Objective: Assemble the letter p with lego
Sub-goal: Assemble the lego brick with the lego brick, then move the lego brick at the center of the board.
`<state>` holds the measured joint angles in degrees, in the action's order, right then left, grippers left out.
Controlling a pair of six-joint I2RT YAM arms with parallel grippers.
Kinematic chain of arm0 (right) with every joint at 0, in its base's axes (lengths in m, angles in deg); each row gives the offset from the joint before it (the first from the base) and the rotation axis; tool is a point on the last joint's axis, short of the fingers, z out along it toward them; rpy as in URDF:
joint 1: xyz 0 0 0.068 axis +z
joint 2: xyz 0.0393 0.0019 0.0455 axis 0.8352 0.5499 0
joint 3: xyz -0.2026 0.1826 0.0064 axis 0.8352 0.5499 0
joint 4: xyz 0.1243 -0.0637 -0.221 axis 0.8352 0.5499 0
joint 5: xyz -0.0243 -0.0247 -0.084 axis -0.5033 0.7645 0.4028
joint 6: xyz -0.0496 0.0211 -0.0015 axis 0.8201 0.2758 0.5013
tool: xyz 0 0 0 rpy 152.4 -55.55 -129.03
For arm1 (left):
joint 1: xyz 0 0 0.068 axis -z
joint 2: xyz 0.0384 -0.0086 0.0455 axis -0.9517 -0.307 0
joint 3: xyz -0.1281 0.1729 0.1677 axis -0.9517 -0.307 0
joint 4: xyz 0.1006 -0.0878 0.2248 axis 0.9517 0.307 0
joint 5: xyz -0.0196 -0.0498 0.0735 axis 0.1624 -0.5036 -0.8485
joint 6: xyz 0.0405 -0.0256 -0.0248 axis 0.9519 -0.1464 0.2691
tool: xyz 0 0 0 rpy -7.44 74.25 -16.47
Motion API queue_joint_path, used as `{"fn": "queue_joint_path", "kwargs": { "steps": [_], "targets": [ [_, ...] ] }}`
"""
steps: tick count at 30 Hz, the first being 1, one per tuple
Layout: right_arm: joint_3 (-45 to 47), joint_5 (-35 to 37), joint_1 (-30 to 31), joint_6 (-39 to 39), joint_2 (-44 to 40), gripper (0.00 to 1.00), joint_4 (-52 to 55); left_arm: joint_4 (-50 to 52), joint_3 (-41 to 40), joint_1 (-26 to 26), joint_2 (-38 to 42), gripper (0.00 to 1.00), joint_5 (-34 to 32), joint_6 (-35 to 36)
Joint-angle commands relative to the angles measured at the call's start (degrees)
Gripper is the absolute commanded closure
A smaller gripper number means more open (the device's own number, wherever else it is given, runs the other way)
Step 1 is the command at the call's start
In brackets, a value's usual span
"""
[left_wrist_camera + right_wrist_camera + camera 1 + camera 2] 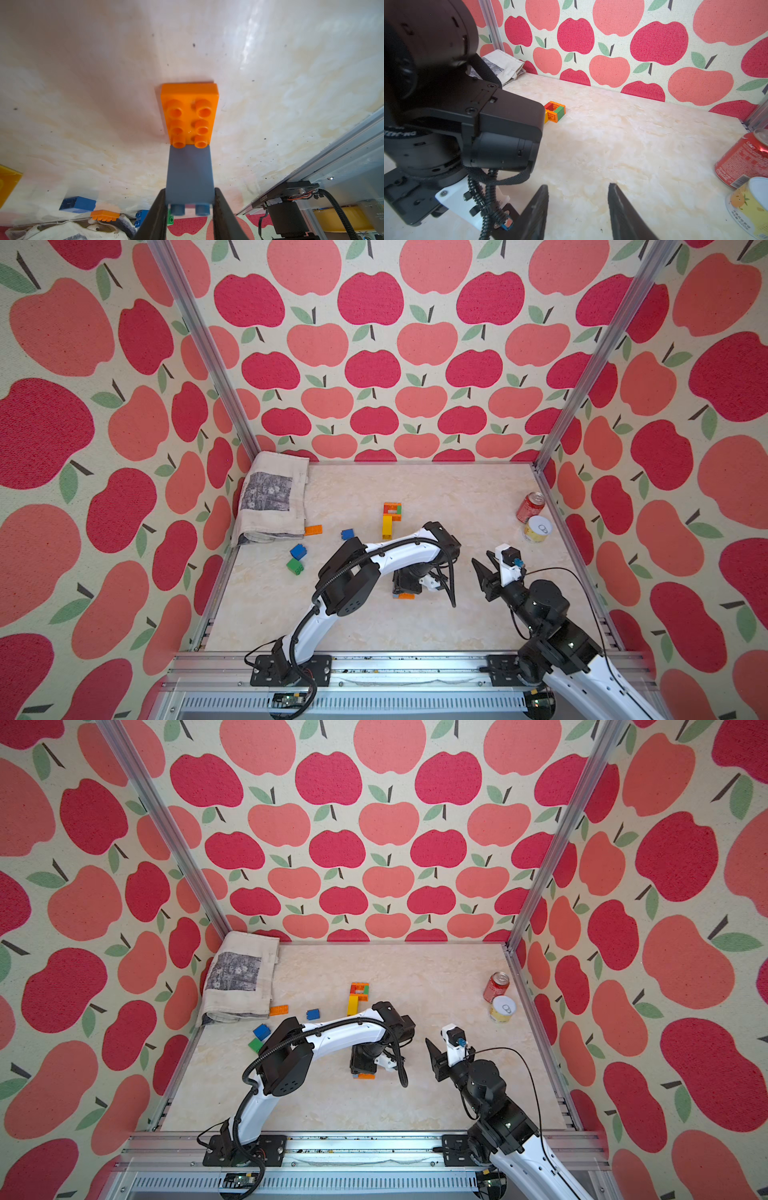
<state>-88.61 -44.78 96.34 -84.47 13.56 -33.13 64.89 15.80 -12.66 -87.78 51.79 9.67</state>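
The grey-blue brick's lower edge (190, 147) sits below the orange plate's stud tops, square across its end. The brick is ready for my left gripper to release now.
My left gripper (190, 190) is shut on a grey-blue lego brick (190, 174), low over the table near the middle front. The brick covers one end of a flat orange lego plate (190, 112) lying studs up on the table; I cannot tell whether the two are joined. In both top views only the plate's orange edge (404, 595) (365, 1076) shows under the left gripper (405, 585). A joined piece of orange, red, green and yellow lego (392, 516) (555, 112) lies further back. My right gripper (484, 568) (578, 185) hangs open and empty to the right.
Loose lego lies at the left: an orange plate (313, 529), two blue bricks (347, 534) (297, 551) and a green one (294, 566). A folded cloth (272, 499) fills the back left corner. A red soda can (530, 507) and a yellow tin (537, 529) stand by the right wall.
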Motion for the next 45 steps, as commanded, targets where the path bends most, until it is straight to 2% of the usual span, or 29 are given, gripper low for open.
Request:
{"fn": "queue_joint_path", "kwargs": {
  "steps": [1, 5, 9, 16, 19, 22, 25, 27, 29, 33, 35, 38, 41, 44, 45],
  "targets": [
    [0.6, 1.1, -0.3, -0.9, 0.3, 0.5, -0.1, -12.2, -2.2, -0.4, -1.7, 0.63, 3.5, 4.6],
    [0.7, 1.0, -0.3, -0.9, 1.0, 0.5, -0.5, -14.1, -3.3, -0.3, -0.2, 0.46, 3.3, 5.4],
    [0.6, 0.6, -0.3, -1.1, 2.2, 0.49, -1.1, -16.2, -4.1, -0.3, 2.1, 0.37, 3.3, 4.5],
    [0.2, -0.3, -0.3, -1.6, 4.5, 0.49, -2.3, -24.3, -10.8, -1.5, 12.0, 0.29, 5.9, 1.5],
    [-0.6, -1.4, -0.3, -1.7, 6.1, 0.48, -2.9, -30.0, -16.4, -2.7, 18.7, 0.27, 7.3, -1.1],
    [-2.2, -4.8, -0.3, -1.8, 9.9, 0.42, -3.6, -38.5, -24.0, -6.0, 28.2, 0.29, 10.4, -6.0],
    [-5.9, -8.1, -0.3, -1.9, 16.0, 0.42, -3.5, -51.7, -34.9, -9.6, 37.8, 0.29, 10.8, -11.7],
    [-7.7, -10.2, -0.2, -2.0, 19.6, 0.42, -4.2, -59.3, -41.1, -12.4, 43.3, 0.3, 8.3, -16.9],
    [-10.0, -12.9, -0.1, -1.4, 24.2, 0.41, -5.0, -63.1, -45.1, -15.6, 47.5, 0.3, 5.0, -25.6],
    [-17.1, -19.3, 0.2, 0.4, 36.5, 0.39, -4.4, -67.6, -54.3, -23.2, 56.7, 0.38, 1.3, -41.8],
    [-21.0, -21.3, 1.0, 1.5, 42.6, 0.39, -4.1, -71.4, -61.2, -27.3, 62.6, 0.37, 2.1, -49.0],
    [-26.3, -22.5, 3.0, 4.3, 51.6, 0.38, -4.8, -76.5, -70.3, -35.1, 70.5, 0.37, 6.7, -59.4],
    [-31.9, -21.4, 4.9, 7.0, 58.8, 0.38, -5.0, -78.5, -74.1, -43.2, 71.3, 0.38, 10.5, -65.7],
    [-35.5, -20.4, 6.1, 8.1, 63.6, 0.38, -5.9, -81.0, -72.9, -49.2, 65.3, 0.38, 14.9, -67.2],
    [-36.2, -20.1, 6.5, 8.3, 64.9, 0.38, -6.5, -81.9, -71.6, -50.3, 61.1, 0.37, 16.0, -67.0]
  ]
}}
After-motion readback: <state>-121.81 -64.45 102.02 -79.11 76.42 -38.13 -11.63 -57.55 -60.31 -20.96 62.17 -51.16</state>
